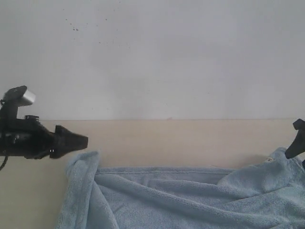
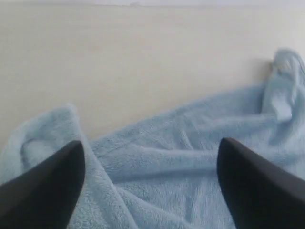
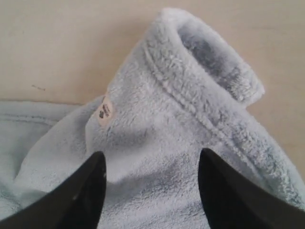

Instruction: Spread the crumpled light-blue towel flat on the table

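The right gripper grabs the light-blue towel's near edge beside the near right corner next, to spread the towel flat on the tabletop.
The light-blue towel point(image 1: 181, 195) lies rumpled across the near part of the beige table point(image 1: 167, 138), with long folds and both far corners curled up. My left gripper point(image 1: 83, 141) hovers just above and left of the towel's raised left corner; in the left wrist view this gripper point(image 2: 151, 148) is open over the folds of the towel point(image 2: 181, 162). My right gripper point(image 1: 295, 140) shows only as a dark tip at the right edge. In the right wrist view it point(image 3: 151, 160) stands open over the towel point(image 3: 190, 114), whose hem rolls over, near the white tag point(image 3: 106, 112).
A plain white wall point(image 1: 152, 57) rises behind the table's far edge. Bare table surface point(image 2: 143, 62) stretches beyond the towel toward the wall.
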Available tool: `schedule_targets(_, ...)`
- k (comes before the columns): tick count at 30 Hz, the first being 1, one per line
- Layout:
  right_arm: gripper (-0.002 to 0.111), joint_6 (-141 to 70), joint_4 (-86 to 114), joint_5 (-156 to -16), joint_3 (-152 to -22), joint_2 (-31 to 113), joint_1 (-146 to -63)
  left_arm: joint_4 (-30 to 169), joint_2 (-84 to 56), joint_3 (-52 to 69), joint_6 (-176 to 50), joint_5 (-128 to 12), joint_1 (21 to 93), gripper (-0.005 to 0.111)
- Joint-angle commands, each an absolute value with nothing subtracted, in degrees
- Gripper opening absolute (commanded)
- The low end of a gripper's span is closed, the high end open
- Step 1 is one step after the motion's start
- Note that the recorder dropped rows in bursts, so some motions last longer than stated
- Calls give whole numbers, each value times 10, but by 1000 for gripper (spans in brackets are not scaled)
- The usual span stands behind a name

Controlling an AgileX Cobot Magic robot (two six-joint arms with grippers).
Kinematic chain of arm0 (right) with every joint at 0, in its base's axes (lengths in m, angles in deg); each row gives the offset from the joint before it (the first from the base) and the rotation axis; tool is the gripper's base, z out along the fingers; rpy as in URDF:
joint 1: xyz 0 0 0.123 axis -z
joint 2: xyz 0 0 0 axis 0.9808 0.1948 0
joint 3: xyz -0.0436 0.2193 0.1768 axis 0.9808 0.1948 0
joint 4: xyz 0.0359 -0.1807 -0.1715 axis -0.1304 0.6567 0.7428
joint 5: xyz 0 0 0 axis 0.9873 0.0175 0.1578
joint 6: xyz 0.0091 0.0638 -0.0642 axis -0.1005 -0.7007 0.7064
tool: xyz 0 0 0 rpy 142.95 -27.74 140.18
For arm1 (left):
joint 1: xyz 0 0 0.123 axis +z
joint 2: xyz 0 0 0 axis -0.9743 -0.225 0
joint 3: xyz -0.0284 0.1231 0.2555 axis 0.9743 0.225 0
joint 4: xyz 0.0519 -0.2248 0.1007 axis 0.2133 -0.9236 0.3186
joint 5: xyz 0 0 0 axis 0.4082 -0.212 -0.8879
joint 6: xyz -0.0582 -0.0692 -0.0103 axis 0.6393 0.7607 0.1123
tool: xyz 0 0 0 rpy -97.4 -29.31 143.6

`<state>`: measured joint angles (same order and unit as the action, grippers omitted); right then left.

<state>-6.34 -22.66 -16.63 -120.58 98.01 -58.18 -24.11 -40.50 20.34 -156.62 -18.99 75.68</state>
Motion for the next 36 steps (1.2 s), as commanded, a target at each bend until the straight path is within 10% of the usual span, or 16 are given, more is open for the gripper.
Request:
schedule_targets(1, 54, 16, -261, -156, -1211, 957, -582, -97, -414, 204, -1747, -95, 718, 69)
schedule_targets(10, 35, 2, -128, -156, -1080, 833, -638, 198, -384, 239, -1533, -257, 563, 65)
schedule_targets(17, 35, -336, 387, -194, -932, 670, -797, 522, -267, 282, -1093, -283, 479, 65)
schedule_targets(36, 35, -340, 284, -338, -677, 525, -833, 685, -167, 531, -1217, -547, 390, 64)
